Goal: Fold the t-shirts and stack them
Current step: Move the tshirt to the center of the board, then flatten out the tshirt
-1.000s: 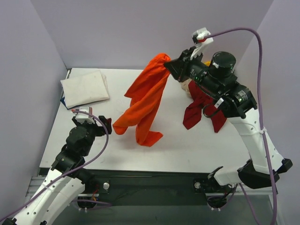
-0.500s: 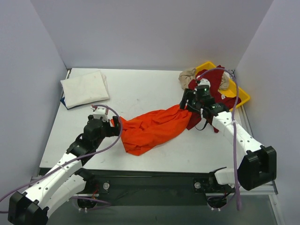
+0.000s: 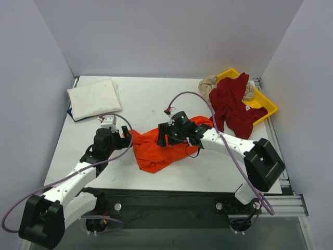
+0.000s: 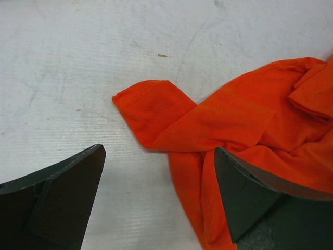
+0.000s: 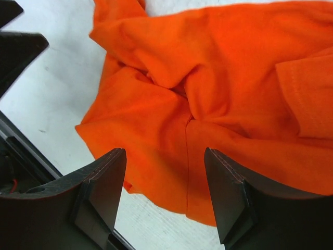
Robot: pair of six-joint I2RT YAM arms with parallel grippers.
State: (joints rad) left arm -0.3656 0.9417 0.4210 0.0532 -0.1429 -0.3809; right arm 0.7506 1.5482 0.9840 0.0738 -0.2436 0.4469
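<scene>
I need to grab the orange t-shirt [image 3: 156, 150] next with my right gripper, near its end beside the dark red t-shirt, opposite the pointed sleeve. Then I can stretch it out for folding.
The bright orange t-shirt [image 3: 156, 150] lies crumpled on the table between my two grippers. My left gripper [image 3: 126, 137] is open at the shirt's left edge. In the left wrist view a pointed sleeve of the orange t-shirt [image 4: 156, 104] lies ahead of that gripper [image 4: 158, 156], whose right finger hangs over the cloth. My right gripper [image 3: 162, 138] hovers open above the shirt's middle folds [image 5: 218, 78], with nothing between the fingers of this gripper [image 5: 165, 156]. A white t-shirt [image 3: 94, 98] lies folded at the back left. The dark red t-shirt [image 3: 234, 104] and the beige t-shirt [image 3: 208, 83] lie heaped at the back right.
The yellow tray [image 3: 266, 105] sits at the back right corner, with the red and beige shirts spilling over its left side. Grey walls close in the table [image 3: 156, 99] on three sides. The near table edge runs just below the orange shirt.
My right gripper opened and let go of the orange t-shirt, which fell from hanging in the air to the table. The right arm swung down and left over it; the left arm edged closer.
</scene>
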